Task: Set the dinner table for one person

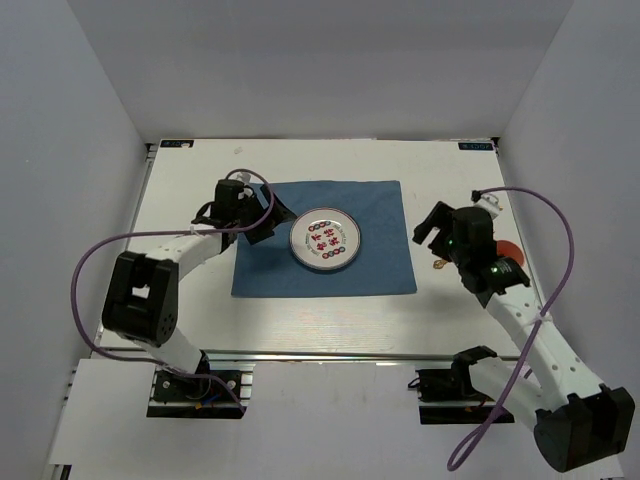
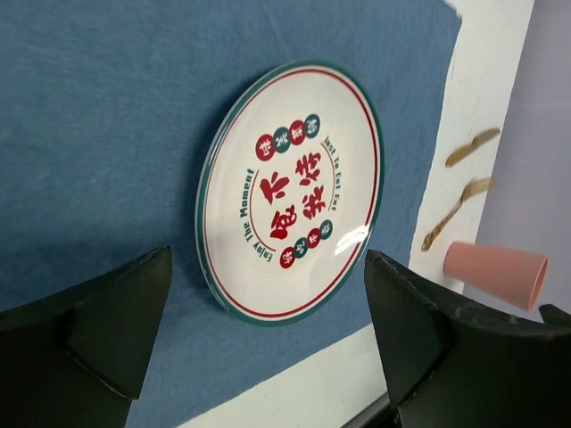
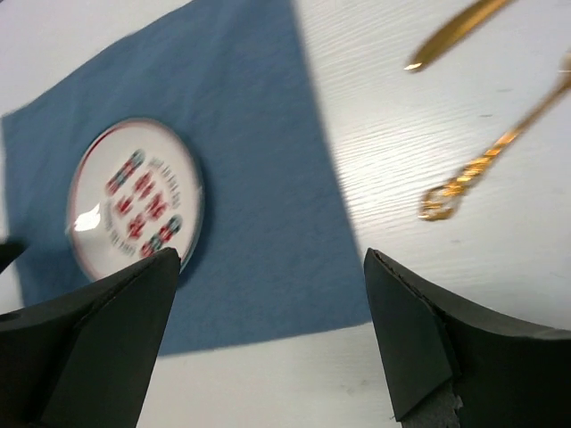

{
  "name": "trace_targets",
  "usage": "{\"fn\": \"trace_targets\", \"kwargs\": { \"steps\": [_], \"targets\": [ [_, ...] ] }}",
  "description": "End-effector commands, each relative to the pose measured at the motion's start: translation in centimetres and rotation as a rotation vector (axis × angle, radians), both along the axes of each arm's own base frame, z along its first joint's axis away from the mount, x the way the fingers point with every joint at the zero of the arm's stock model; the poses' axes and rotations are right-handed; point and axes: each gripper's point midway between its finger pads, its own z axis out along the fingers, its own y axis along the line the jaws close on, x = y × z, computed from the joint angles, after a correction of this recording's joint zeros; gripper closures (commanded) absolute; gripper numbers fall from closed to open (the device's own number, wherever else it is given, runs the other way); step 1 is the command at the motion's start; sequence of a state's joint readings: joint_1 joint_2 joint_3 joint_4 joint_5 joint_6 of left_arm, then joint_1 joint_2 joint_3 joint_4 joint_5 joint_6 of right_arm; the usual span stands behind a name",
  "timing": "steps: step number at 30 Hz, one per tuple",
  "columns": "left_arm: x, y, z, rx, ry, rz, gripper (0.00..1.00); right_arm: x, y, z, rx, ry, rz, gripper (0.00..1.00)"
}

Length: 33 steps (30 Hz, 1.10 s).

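The pink cup's base should stay free to stand on the blue cloth (image 1: 380, 270). My right gripper will next grab the cup by its rim (image 1: 511, 246).
The dinner table (image 1: 300, 320) is a white tabletop with a blue cloth (image 1: 380, 270) spread in its middle. A round white plate (image 1: 325, 241) with a green and red rim and red characters lies flat on the cloth. My left gripper (image 1: 270, 218) stands open just left of the plate, nothing between its fingers. In the left wrist view the plate (image 2: 290, 187) lies beyond the open left gripper (image 2: 268, 267). My right gripper (image 1: 428, 228) hangs open at the cloth's right edge. In the right wrist view the right gripper (image 3: 270, 267) is open over that edge, empty.
A pink cup (image 2: 495, 272) stands upright at the table's right, behind the right arm. A gold fork (image 3: 482, 160) and a gold knife (image 3: 455, 31) rest on the bare white surface right of the cloth. Grey walls close in three sides.
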<state>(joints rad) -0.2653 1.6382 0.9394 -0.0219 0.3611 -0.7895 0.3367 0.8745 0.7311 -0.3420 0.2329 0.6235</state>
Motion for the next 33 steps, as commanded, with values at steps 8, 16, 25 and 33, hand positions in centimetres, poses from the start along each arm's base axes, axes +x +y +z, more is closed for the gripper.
{"fn": "trace_targets", "kwargs": {
  "steps": [8, 16, 25, 33],
  "targets": [
    [-3.1, 3.5, 3.6, 0.179, 0.04, 0.138, 0.02, 2.1, -10.4, 4.9, -0.212, 0.016, -0.511, 0.11],
    [-5.8, 6.0, 6.4, 0.259, 0.0, 0.179, 0.02, 3.0, -14.5, 2.3, -0.284, 0.111, -0.617, 0.11],
    [-6.7, 5.6, 5.8, 0.264, 0.02, 0.12, 0.02, 3.6, -14.8, -2.9, -0.238, 0.221, -0.556, 0.18],
    [-6.4, 5.6, 5.1, 0.261, 0.036, 0.109, 0.02, 3.1, -15.5, -6.2, -0.2, 0.263, -0.564, 0.34]
  ]
}}
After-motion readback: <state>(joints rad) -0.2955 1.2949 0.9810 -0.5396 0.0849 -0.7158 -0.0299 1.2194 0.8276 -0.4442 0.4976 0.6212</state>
